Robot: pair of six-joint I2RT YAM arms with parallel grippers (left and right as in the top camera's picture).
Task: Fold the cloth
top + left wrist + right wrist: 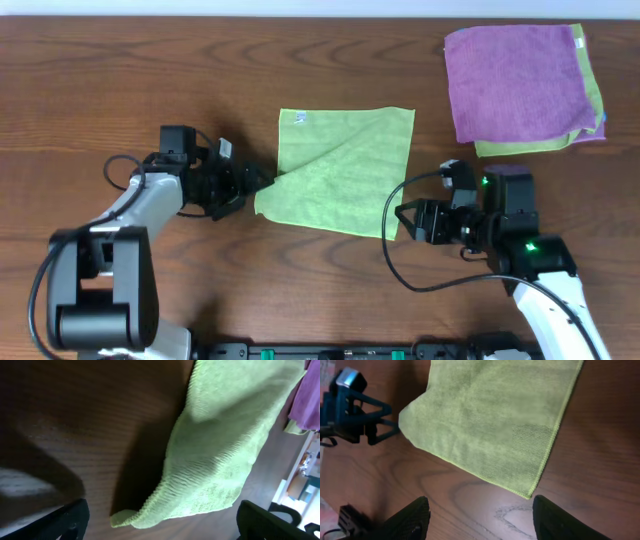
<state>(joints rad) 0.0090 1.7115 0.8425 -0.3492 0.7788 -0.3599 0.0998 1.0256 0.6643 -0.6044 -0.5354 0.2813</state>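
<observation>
I next need to grab the cloth's near corner with my right gripper, opposite my left gripper's corner, to fold the cloth's near edge onto the far edge.
A lime-green cloth lies flat on the wooden table, with its left part creased and slightly raised. My left gripper is open at the cloth's near-left corner. In the left wrist view that corner lies between the spread fingers, curled up off the table. My right gripper is open and empty just off the cloth's near-right corner. The right wrist view shows that corner just ahead of the open fingers, with the cloth beyond.
A stack of folded cloths, purple on top of green, lies at the back right. The left gripper shows in the right wrist view at the cloth's near-left corner. Black cables loop beside both arms.
</observation>
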